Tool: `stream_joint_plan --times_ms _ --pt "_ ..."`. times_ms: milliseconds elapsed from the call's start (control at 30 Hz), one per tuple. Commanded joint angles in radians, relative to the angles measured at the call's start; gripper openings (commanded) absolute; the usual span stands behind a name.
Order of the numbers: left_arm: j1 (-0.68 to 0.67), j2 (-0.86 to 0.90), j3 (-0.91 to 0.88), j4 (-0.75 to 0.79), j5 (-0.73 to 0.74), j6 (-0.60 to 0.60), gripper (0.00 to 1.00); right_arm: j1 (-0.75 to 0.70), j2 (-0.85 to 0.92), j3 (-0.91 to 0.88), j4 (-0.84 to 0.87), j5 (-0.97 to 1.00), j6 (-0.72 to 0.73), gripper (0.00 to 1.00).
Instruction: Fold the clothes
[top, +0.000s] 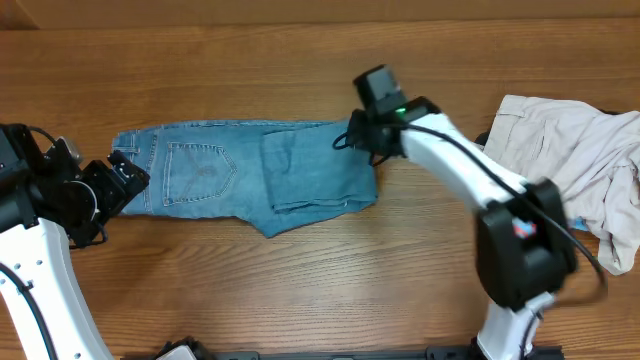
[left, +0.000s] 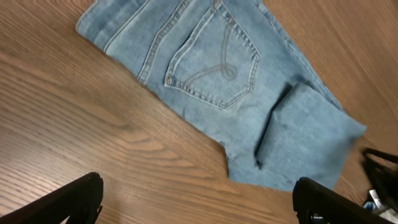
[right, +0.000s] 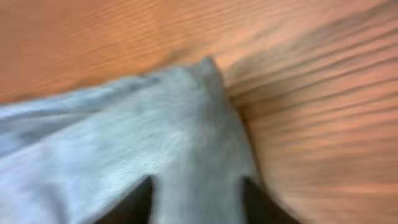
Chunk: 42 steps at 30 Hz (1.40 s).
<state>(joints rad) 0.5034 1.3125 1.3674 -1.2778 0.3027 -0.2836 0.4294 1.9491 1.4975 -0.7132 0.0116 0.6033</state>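
Observation:
I next need my left gripper to grab the light blue jeans (top: 240, 175) by the waistband end, to fold that end onto the folded legs.
The light blue jeans (top: 240, 175) lie flat across the table's middle. The waistband is to the left, a back pocket faces up, and the legs are folded back over themselves on the right. My left gripper (top: 125, 185) is open and empty just left of the waistband. In the left wrist view the jeans (left: 217, 68) lie ahead of its wide-apart fingers (left: 199, 199). My right gripper (top: 352, 135) is at the fold's far right corner. In the blurred right wrist view its fingers (right: 196, 199) are apart over the denim (right: 124, 137), with cloth showing between them.
A heap of beige trousers (top: 570, 150) lies at the right edge of the table, behind my right arm. Bare wood surrounds the jeans in front, behind and to the left.

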Motion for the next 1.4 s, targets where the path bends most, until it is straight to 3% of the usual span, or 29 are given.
stream_joint_plan --times_ms 0,67,267,400,567,733,867,1067,1233,1367 --pt "-0.006 0.009 -0.005 0.047 -0.002 0.054 1.00 -0.012 -0.220 0.049 -0.081 0.024 -0.006 0.91" --pt "-0.006 0.031 -0.005 0.081 -0.034 0.051 1.00 -0.012 -0.301 0.049 -0.183 0.024 -0.006 1.00" --pt "-0.006 0.289 -0.005 0.269 -0.047 0.051 1.00 -0.012 -0.335 0.047 -0.463 0.021 -0.006 1.00" --pt "0.002 0.410 -0.005 0.388 -0.091 0.081 1.00 -0.012 -0.335 0.046 -0.554 0.021 -0.006 1.00" --pt "0.063 0.433 -0.005 0.492 -0.160 0.071 1.00 -0.010 -0.335 0.045 -0.579 -0.041 -0.005 1.00" --pt "0.095 0.536 -0.005 0.509 -0.140 0.183 1.00 -0.010 -0.335 0.045 -0.567 -0.085 -0.005 1.00" --pt "0.095 0.650 -0.005 0.544 -0.027 0.203 1.00 -0.010 -0.335 0.045 -0.562 -0.085 -0.006 1.00" --pt "0.092 0.777 -0.005 0.602 0.007 0.262 1.00 -0.010 -0.335 0.045 -0.560 -0.085 -0.006 1.00" --pt "0.085 0.803 -0.005 0.608 0.198 0.314 1.00 -0.010 -0.335 0.045 -0.529 -0.108 -0.006 1.00" --pt "0.038 0.803 -0.005 0.556 0.196 0.353 0.85 -0.010 -0.335 0.045 -0.525 -0.116 -0.006 1.00"
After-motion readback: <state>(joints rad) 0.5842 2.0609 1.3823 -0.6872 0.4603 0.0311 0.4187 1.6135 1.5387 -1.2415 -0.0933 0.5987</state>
